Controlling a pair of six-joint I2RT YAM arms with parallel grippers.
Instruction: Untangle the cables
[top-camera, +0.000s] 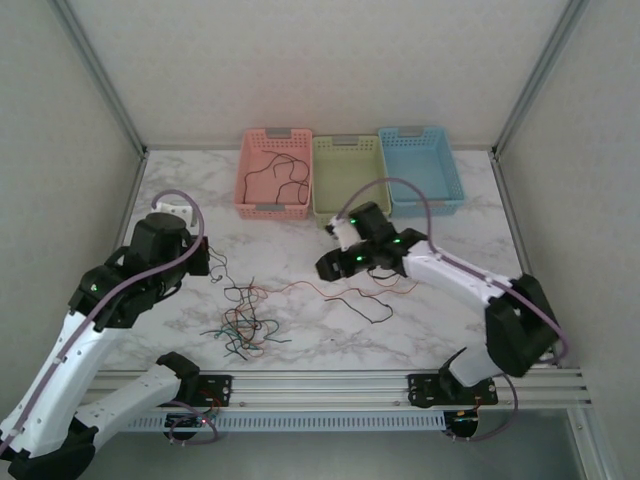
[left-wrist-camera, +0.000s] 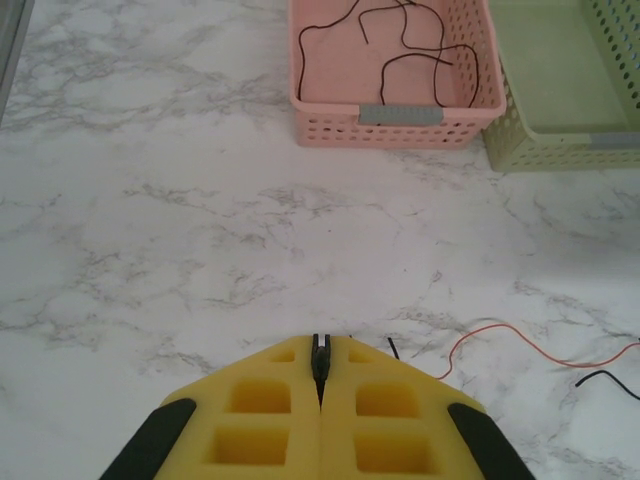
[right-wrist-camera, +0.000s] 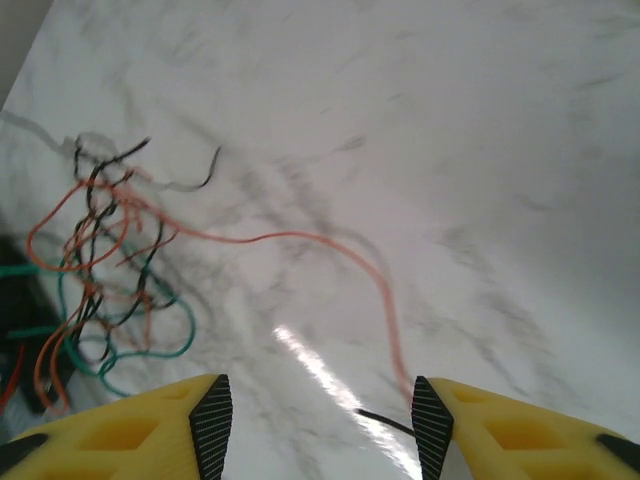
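Note:
My right gripper grabs the orange cable by its single part that comes out beside the tangle next, to draw the orange cable's caught end free.
A tangle of thin cables (top-camera: 245, 322), black, orange, green and red, lies on the marble table near the front, left of centre. In the right wrist view the tangle (right-wrist-camera: 100, 270) is at the left. From it an orange cable (right-wrist-camera: 300, 238) curves over to my right finger, with a black cable end (right-wrist-camera: 385, 422) beside it. My right gripper (right-wrist-camera: 320, 400) is open and holds nothing; from above it (top-camera: 328, 266) hovers right of the tangle. My left gripper (left-wrist-camera: 320, 348) is shut. From above it (top-camera: 208, 262) sits just above a black strand (top-camera: 219, 272) that leads down to the tangle.
Three baskets stand in a row at the back: pink (top-camera: 250, 205) with loose black cables (left-wrist-camera: 400, 50) inside, green (top-camera: 322, 195) and blue (top-camera: 455, 195). More orange and black strands (top-camera: 385, 290) lie under the right arm. A metal rail (top-camera: 330, 385) runs along the front edge.

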